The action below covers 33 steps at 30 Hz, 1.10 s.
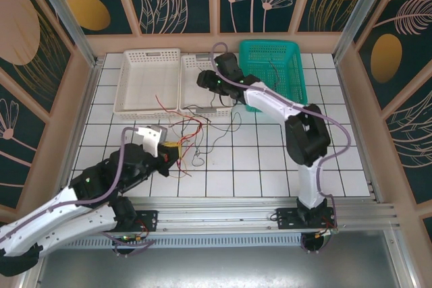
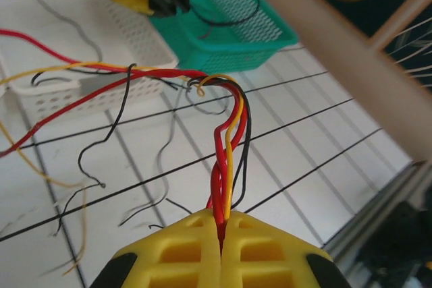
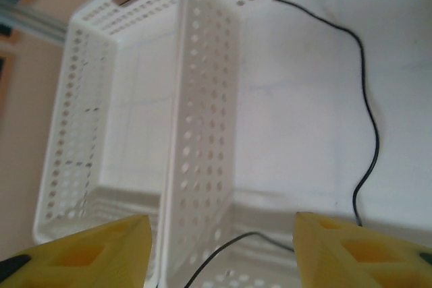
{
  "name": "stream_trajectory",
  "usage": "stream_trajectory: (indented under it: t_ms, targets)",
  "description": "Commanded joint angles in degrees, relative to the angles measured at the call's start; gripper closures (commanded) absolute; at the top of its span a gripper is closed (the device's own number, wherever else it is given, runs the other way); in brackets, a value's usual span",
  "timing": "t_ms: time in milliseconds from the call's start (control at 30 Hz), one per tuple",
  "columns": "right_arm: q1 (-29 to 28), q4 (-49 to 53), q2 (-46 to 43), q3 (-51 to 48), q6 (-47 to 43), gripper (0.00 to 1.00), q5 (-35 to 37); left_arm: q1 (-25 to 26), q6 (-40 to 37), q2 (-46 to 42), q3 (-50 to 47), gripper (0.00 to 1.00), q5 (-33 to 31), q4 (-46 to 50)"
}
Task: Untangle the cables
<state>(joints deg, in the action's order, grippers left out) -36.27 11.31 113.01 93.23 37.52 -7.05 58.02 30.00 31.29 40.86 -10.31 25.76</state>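
My right gripper should next untangle one black cable into the white basket, grabbing its loose part and leaving my left gripper's bundle of cables.
A twisted bundle of thin red, yellow and black cables (image 2: 227,146) rises from my left gripper (image 2: 222,228), which is shut on the red and yellow strands. From above, the tangle (image 1: 190,130) lies on the white tiles just ahead of the left gripper (image 1: 173,152), with loose ends trailing toward the white baskets. My right gripper (image 3: 223,254) hangs open over the right-hand white basket (image 3: 202,119), nothing between its fingers. One black cable (image 3: 368,119) lies in the right-hand white basket below it. From above, the right gripper (image 1: 210,80) sits over that basket.
Two white perforated baskets (image 1: 135,102) stand side by side at the back left, a green basket (image 1: 294,72) to their right with a thin wire inside. The wooden frame and metal posts ring the tiled table (image 1: 283,160). A metal rail (image 1: 256,210) runs along the near edge.
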Motion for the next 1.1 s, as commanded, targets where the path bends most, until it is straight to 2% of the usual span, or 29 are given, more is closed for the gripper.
stream_trajectory:
  t_ms: [0,100,167,367,600,867,1067]
  targets:
    - [-0.5,-1.8,-6.5,-4.3,-3.7,0.42,-4.4,-0.2,-1.2,-3.4,-1.0,1.0,5.1,-4.7]
    - [-0.4,-3.8,-11.7,-10.9,-4.4,0.42,-6.6,-0.3,-1.2,-3.3,-1.3,1.0,7.2,-5.3]
    - [-0.3,-5.3,-13.9,-14.3,-5.2,0.41,-11.0,-0.2,-1.4,-2.0,-1.1,1.0,7.9,-5.4]
    - [-1.5,-6.5,-16.1,-20.9,-6.3,0.41,-23.3,-0.2,-1.8,0.7,-0.9,1.0,8.8,-5.1]
    - [-1.8,-16.4,-16.6,-30.9,-0.7,0.39,-32.7,-0.2,-1.7,0.4,-1.0,1.0,8.7,-5.1]
    - [-2.0,-21.2,-14.2,-30.3,1.8,0.4,-33.7,-0.2,-1.7,1.6,-1.0,1.0,9.2,-5.0]
    - [-2.0,-23.5,-11.4,-28.6,3.8,0.54,-35.0,-0.3,-1.8,1.4,-1.0,1.0,9.2,-5.0]
